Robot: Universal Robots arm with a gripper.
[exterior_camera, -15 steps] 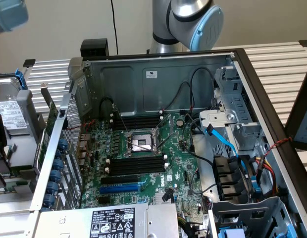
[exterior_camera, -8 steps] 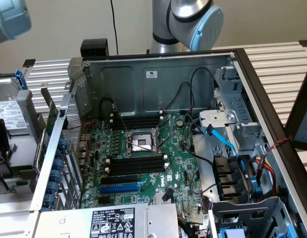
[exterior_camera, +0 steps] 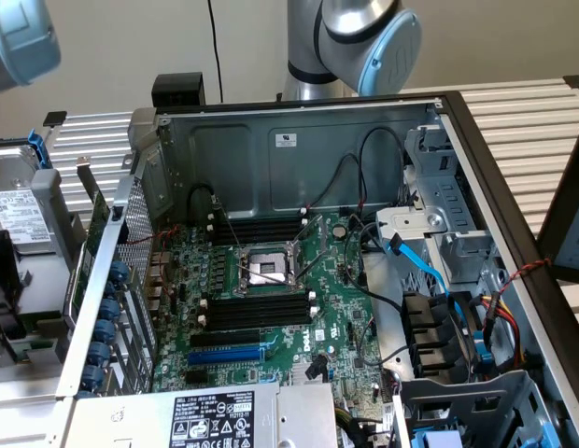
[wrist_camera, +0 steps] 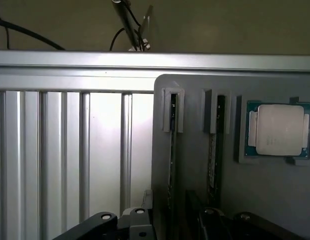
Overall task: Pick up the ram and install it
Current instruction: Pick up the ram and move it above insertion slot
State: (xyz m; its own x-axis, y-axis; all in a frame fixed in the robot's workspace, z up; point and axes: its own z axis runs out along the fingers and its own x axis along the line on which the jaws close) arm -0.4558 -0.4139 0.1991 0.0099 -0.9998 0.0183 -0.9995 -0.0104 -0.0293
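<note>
The holder's bracket wraps the end of the ram (wrist_camera: 172, 150), so my gripper next needs to grab the ram by the exposed middle of its long edge (wrist_camera: 171, 204).
In the wrist view a ram (wrist_camera: 172, 150) stick stands on edge in a slot of a grey holder (wrist_camera: 275, 200), and a second stick (wrist_camera: 215, 150) stands in the neighbouring slot. My gripper (wrist_camera: 170, 226) is open. Its dark fingers (wrist_camera: 140, 220) sit on either side of the near end of the first ram, apart from it. In the exterior view the open computer case (exterior_camera: 299, 140) lies on the table, with black memory slots (exterior_camera: 257, 313) on its green motherboard (exterior_camera: 336, 308) below the processor socket (exterior_camera: 266, 269). More slots (exterior_camera: 257, 229) lie above that socket.
A processor chip (wrist_camera: 280, 130) rests in the holder beside the sticks. The holder lies on a ribbed aluminium table (wrist_camera: 70, 150). Inside the case are a blue expansion slot (exterior_camera: 224, 355), loose black and blue cables (exterior_camera: 420, 261) and drive bays (exterior_camera: 448, 345) at the exterior view's right.
</note>
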